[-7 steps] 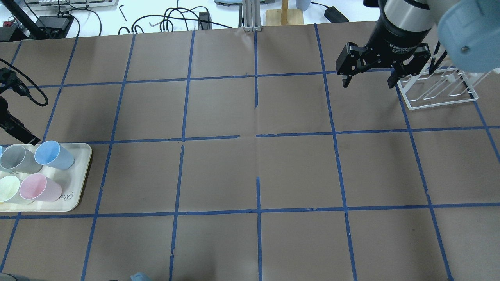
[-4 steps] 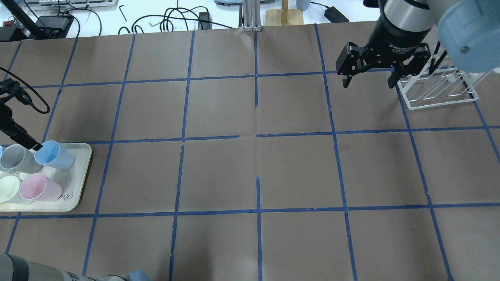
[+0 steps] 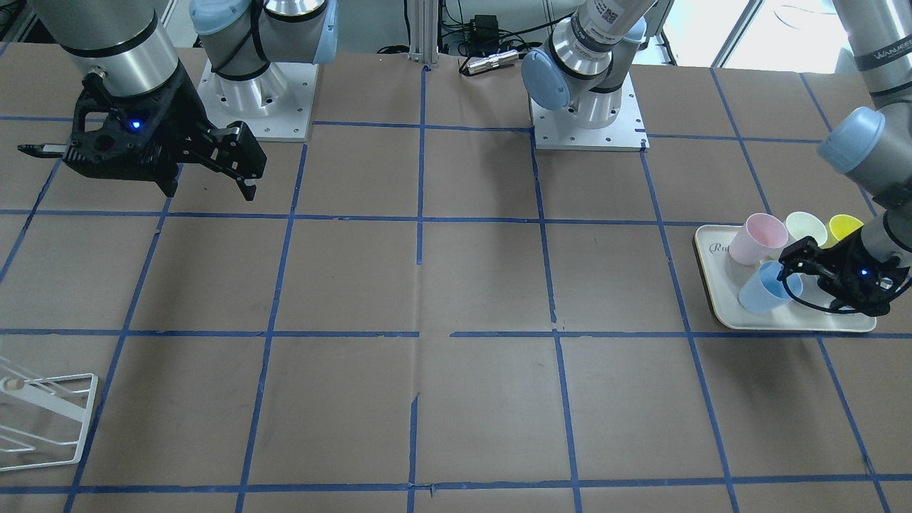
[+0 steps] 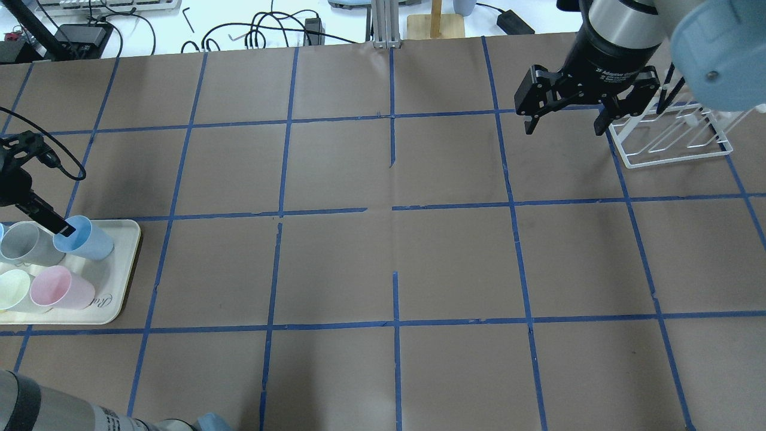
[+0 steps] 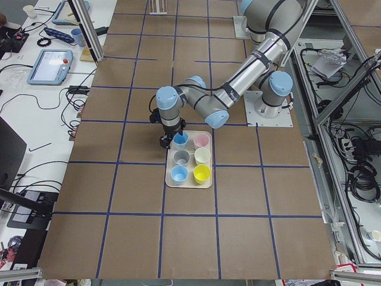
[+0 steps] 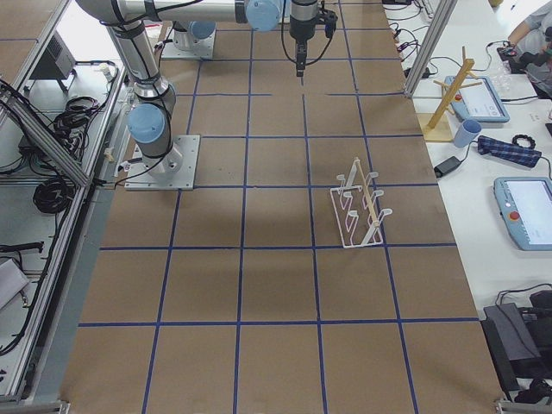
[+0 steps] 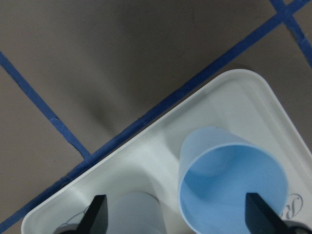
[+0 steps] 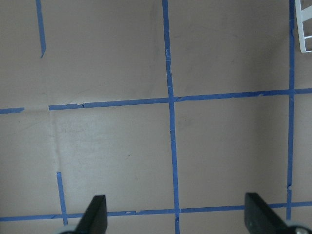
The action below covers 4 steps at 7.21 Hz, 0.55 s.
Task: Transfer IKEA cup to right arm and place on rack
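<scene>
The pale blue cup's base (image 3: 746,300) should stay free for my right gripper to grab, so my left gripper should hold the cup by its rim (image 3: 772,264) next.
The IKEA cup (image 4: 85,237) is a pale blue tumbler that stands mouth up at the far right corner of the cream tray (image 4: 119,281). It also shows in the front view (image 3: 766,288) and the left wrist view (image 7: 229,183). My left gripper (image 7: 178,217) is open just above the tray. One fingertip (image 4: 60,226) is at the cup's rim and over its mouth, and the other is just beyond the tray's far edge. My right gripper (image 4: 562,127) is open and empty, above the table beside the white wire rack (image 4: 676,137).
The tray also holds a grey cup (image 4: 27,242), a pink cup (image 4: 60,287), a pale green cup (image 4: 15,290), a yellow cup (image 5: 201,174) and a second blue cup (image 5: 178,174). The brown table has a grid of blue tape. Cables and devices lie beyond its far edge.
My left gripper has moved from beyond the tray's far edge down to the blue cup's rim. The right arm has not moved.
</scene>
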Motion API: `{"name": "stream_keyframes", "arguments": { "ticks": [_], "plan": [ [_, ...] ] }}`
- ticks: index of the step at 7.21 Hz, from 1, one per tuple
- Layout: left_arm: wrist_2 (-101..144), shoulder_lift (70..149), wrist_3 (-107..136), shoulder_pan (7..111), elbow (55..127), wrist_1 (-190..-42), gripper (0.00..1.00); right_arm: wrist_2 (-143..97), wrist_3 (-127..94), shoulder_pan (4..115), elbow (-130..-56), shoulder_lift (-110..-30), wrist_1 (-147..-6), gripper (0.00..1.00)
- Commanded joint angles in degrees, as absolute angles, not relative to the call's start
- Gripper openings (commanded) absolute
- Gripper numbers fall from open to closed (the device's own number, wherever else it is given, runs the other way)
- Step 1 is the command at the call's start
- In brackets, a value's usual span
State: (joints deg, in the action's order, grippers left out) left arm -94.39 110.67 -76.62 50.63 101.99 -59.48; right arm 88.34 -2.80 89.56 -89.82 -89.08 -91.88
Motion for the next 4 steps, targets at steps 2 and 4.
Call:
{"name": "stream_keyframes", "arguments": {
  "ticks": [2,4],
  "plan": [
    [-94.83,112.41,-77.43,50.62,101.95,-59.50,0.89,88.42,-2.81,89.56,-90.09,-89.12,-91.93,1.00],
    [-95.01,112.59,-77.52,50.62,101.87,-59.50,0.22,88.33,-2.81,89.56,-90.09,-89.12,-91.93,1.00]
  ]
}}
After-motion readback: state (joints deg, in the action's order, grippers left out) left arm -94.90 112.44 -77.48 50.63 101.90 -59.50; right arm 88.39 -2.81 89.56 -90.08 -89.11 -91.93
